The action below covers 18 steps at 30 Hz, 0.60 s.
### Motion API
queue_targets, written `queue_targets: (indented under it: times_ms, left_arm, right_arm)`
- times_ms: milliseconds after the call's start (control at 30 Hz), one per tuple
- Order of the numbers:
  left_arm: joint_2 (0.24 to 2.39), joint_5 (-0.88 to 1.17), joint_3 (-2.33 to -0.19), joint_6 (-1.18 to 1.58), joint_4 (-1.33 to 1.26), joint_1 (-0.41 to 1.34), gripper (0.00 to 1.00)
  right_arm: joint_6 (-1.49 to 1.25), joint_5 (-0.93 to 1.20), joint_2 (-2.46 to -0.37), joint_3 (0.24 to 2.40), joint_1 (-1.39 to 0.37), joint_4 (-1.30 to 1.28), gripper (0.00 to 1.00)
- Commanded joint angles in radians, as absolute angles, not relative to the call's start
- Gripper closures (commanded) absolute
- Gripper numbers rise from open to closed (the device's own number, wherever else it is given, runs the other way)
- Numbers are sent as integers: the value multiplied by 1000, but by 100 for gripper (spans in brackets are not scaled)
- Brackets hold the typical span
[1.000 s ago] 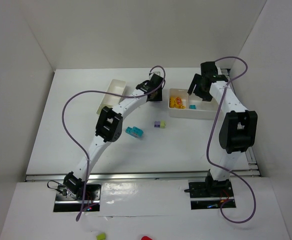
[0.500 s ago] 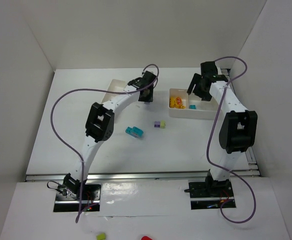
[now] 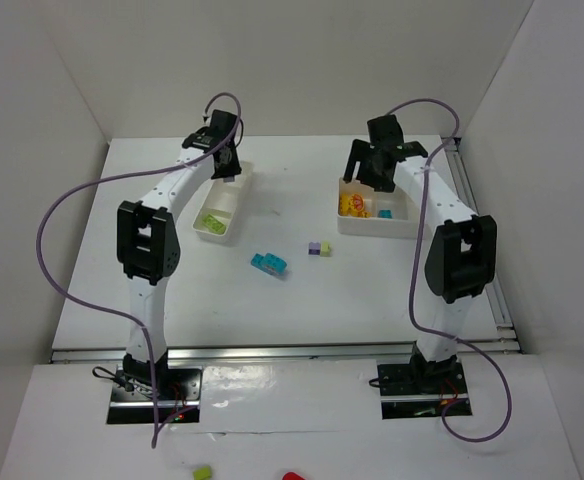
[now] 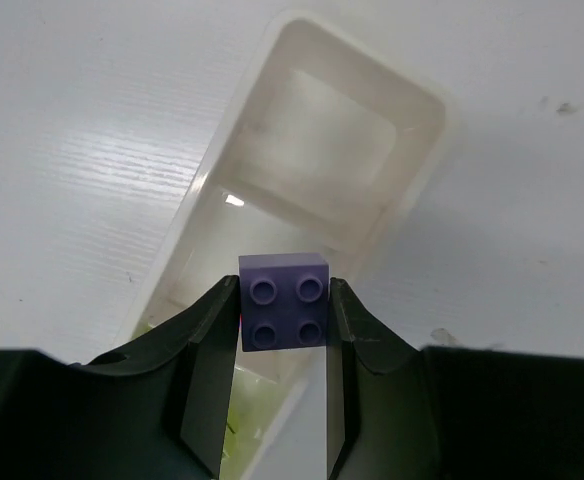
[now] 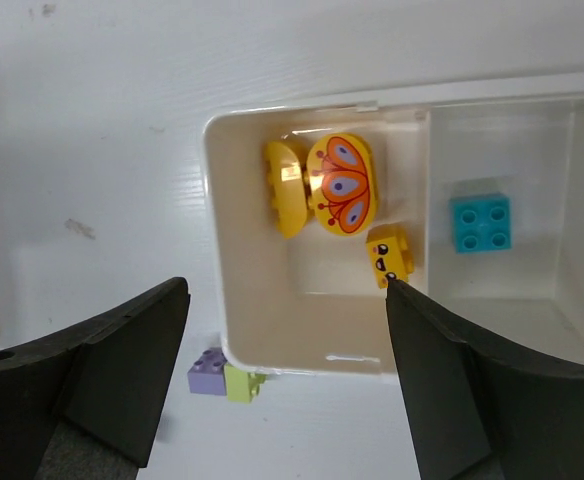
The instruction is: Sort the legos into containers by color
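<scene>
The robot's left gripper should keep holding the purple brick, as the brick hangs high above the tray's divider and would hit the divider if the gripper opened now. It should first lower the brick about 6 cm and move it about 3 cm to the left, then let go.
My left gripper (image 4: 284, 300) is shut on a purple brick (image 4: 284, 315) and holds it above the left white tray (image 4: 412, 100), over the divider between its compartments. In the top view the left gripper (image 3: 227, 165) is at that tray's (image 3: 234, 215) far end. A pale green brick (image 3: 210, 220) lies in its near compartment. My right gripper (image 5: 284, 288) is open and empty above the right tray (image 5: 214, 250), which holds yellow pieces (image 5: 287, 185), an orange butterfly piece (image 5: 342, 185), a yellow face brick (image 5: 390, 255) and a cyan brick (image 5: 480, 222).
A purple and pale green stacked brick (image 3: 318, 248) lies on the table just in front of the right tray (image 3: 412, 228); it also shows in the right wrist view (image 5: 222, 375). A cyan brick (image 3: 269, 263) lies mid-table. Purple cables arc over both arms.
My left arm has swung left, from beside the right tray to over the left tray's far end. My right gripper has shifted a little left over the right tray.
</scene>
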State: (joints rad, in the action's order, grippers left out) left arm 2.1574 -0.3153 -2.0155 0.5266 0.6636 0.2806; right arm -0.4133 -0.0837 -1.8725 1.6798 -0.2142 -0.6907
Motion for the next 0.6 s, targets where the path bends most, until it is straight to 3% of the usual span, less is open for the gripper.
queue_targets:
  times_ms: [0, 367, 500, 567]
  left_arm:
    - [2210, -313, -2010, 528, 699, 270, 100]
    - [2267, -325, -2019, 538, 710, 232, 92]
    - [2287, -325, -2037, 528, 710, 221, 83]
    - [2287, -325, -2048, 505, 710, 221, 69]
  right_arm:
    - [-385, -23, -1900, 1753, -216, -687, 13]
    - [-341, 92, -2055, 1859, -273, -723, 13]
    - [-350, 153, -2104, 1859, -273, -696, 13]
    - [-350, 179, -2123, 1879, -273, -696, 13]
